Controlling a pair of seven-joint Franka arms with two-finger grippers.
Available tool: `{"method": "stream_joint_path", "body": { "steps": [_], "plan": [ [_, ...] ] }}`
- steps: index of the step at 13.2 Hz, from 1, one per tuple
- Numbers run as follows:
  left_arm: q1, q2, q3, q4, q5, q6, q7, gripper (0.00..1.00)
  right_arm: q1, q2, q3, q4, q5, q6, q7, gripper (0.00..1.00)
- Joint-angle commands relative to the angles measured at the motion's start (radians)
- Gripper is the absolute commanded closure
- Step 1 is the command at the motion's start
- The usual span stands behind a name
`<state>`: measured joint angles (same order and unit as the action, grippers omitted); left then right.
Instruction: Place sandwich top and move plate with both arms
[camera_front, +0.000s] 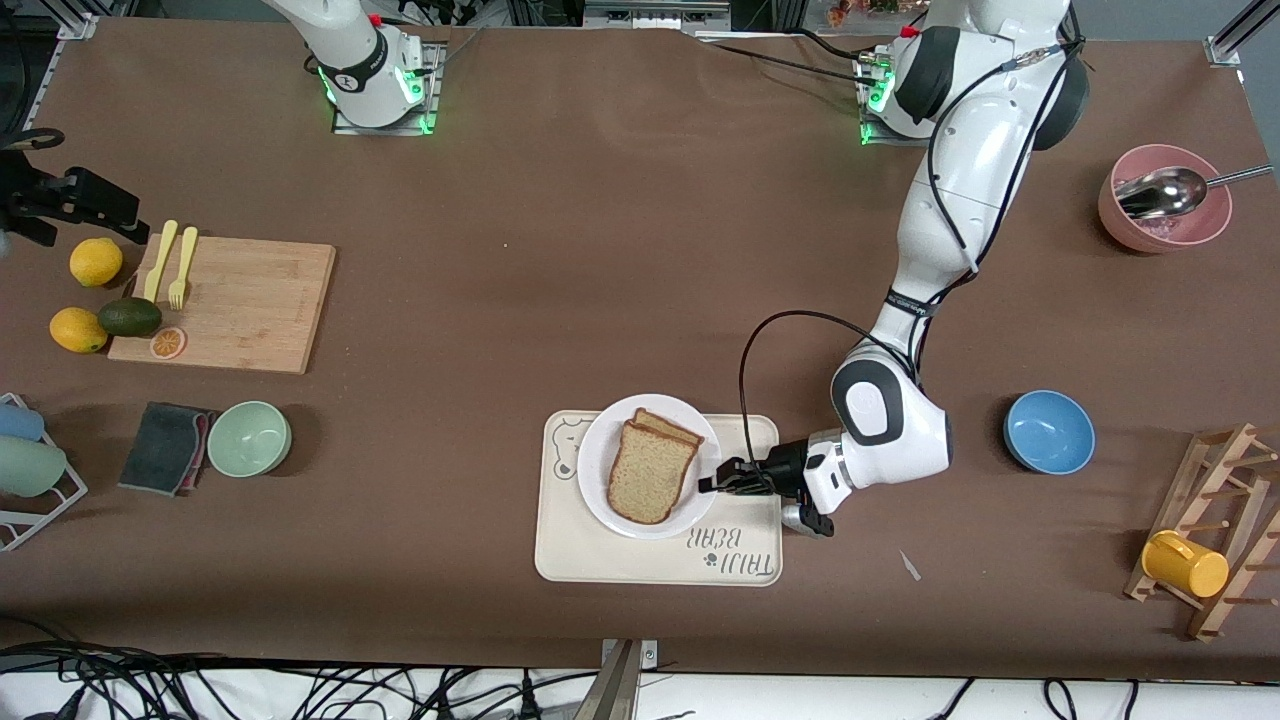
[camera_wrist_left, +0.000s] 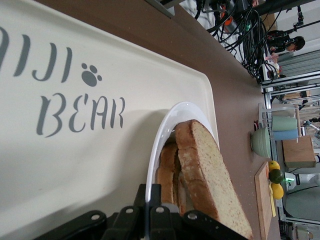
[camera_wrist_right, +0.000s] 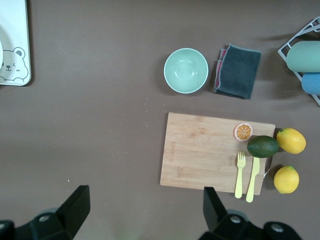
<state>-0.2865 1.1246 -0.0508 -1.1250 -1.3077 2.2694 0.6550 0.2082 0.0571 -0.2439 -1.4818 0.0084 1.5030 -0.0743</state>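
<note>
My left gripper should release the white plate (camera_front: 597, 452) now. The plate is over the cream bear-print tray (camera_front: 640, 560) in the front view, so it would lie there.
The sandwich top (camera_front: 650, 472) lies on a lower bread slice on the white plate (camera_front: 597, 452), which rests on the cream bear-print tray (camera_front: 640, 560). My left gripper (camera_front: 712, 483) is shut on the plate's rim at the edge toward the left arm's end of the table. In the left wrist view the rim of the plate (camera_wrist_left: 165, 125) runs between the shut fingers of the left gripper (camera_wrist_left: 152, 200), with the sandwich top (camera_wrist_left: 210, 175) just past them. My right gripper (camera_wrist_right: 145, 200) is open, holds nothing and hangs high over bare table beside the cutting board (camera_wrist_right: 210, 150).
A blue bowl (camera_front: 1048, 431) sits past the left arm's elbow. A pink bowl with a spoon (camera_front: 1164, 210) and a wooden rack with a yellow cup (camera_front: 1185, 563) stand at that end. Green bowl (camera_front: 249, 438), dark cloth (camera_front: 165, 433), and cutting board (camera_front: 235, 303) with fruit lie at the right arm's end.
</note>
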Motion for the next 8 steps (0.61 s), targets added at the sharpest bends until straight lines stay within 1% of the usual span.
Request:
{"method": "stream_joint_path", "body": {
  "steps": [1, 2, 3, 4, 5, 6, 7, 8],
  "plan": [
    [-0.007, 0.020, 0.002, 0.040, -0.048, 0.012, 0.009, 1.00, -0.001, 0.026, 0.002, 0.052, 0.019, -0.020, 0.013, 0.00],
    [-0.007, 0.020, 0.002, 0.037, -0.048, 0.010, 0.009, 0.86, -0.001, 0.026, 0.002, 0.052, 0.028, -0.020, 0.014, 0.00],
    [-0.005, 0.020, 0.002, 0.034, -0.048, 0.009, 0.011, 0.59, -0.001, 0.027, 0.002, 0.052, 0.030, -0.020, 0.014, 0.00],
    [0.000, 0.015, 0.002, 0.025, -0.047, 0.004, 0.011, 0.39, -0.001, 0.027, 0.002, 0.052, 0.031, -0.020, 0.014, 0.00],
    [0.004, 0.014, 0.002, 0.021, -0.039, -0.001, 0.018, 0.29, -0.001, 0.027, 0.002, 0.052, 0.030, -0.020, 0.014, 0.00],
    [0.007, 0.009, 0.002, 0.021, -0.039, -0.002, 0.031, 0.14, -0.001, 0.029, 0.002, 0.052, 0.031, -0.021, 0.033, 0.00],
    [0.009, 0.001, 0.002, 0.011, -0.038, -0.004, 0.037, 0.12, 0.000, 0.029, 0.002, 0.052, 0.031, -0.023, 0.059, 0.00],
    [0.012, -0.008, 0.002, 0.002, -0.038, -0.004, 0.035, 0.00, 0.002, 0.029, 0.003, 0.052, 0.031, -0.024, 0.082, 0.00]
  ]
}}
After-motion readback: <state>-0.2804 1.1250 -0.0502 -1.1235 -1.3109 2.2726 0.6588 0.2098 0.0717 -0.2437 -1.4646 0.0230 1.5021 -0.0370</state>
